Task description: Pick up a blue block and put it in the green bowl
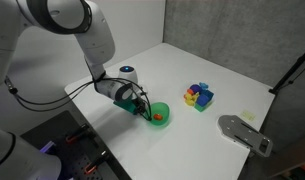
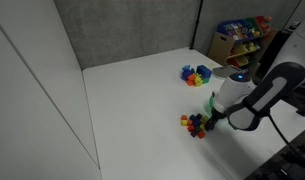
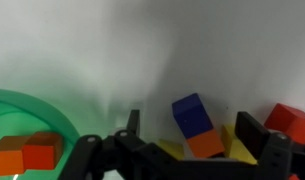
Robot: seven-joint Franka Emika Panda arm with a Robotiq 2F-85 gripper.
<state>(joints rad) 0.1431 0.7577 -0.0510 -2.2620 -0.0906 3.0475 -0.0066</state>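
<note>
The blue block lies midway between my gripper's open fingers, its sides free of the yellow blocks. My gripper closes next. Closing now would catch it.
In the wrist view a small blue block [image 3: 192, 112] leans on an orange block [image 3: 205, 144], with yellow blocks beside them and a red block [image 3: 290, 122] at the right. My gripper [image 3: 189, 122] is open, with one finger on each side of the blue block and not closed on it. The green bowl [image 3: 37, 108] is at the left and holds orange-red blocks [image 3: 27, 152]. In both exterior views my gripper [image 1: 140, 103] [image 2: 208, 118] is low over the table. It is beside the green bowl [image 1: 167, 111] and over the pile of tiny blocks [image 2: 195, 124].
A cluster of bigger blue, yellow and purple blocks [image 1: 199, 96] [image 2: 195, 74] sits farther along the white table. A grey flat object [image 1: 242, 133] lies near the table's corner. A shelf with colourful packets [image 2: 242, 38] stands beyond the table.
</note>
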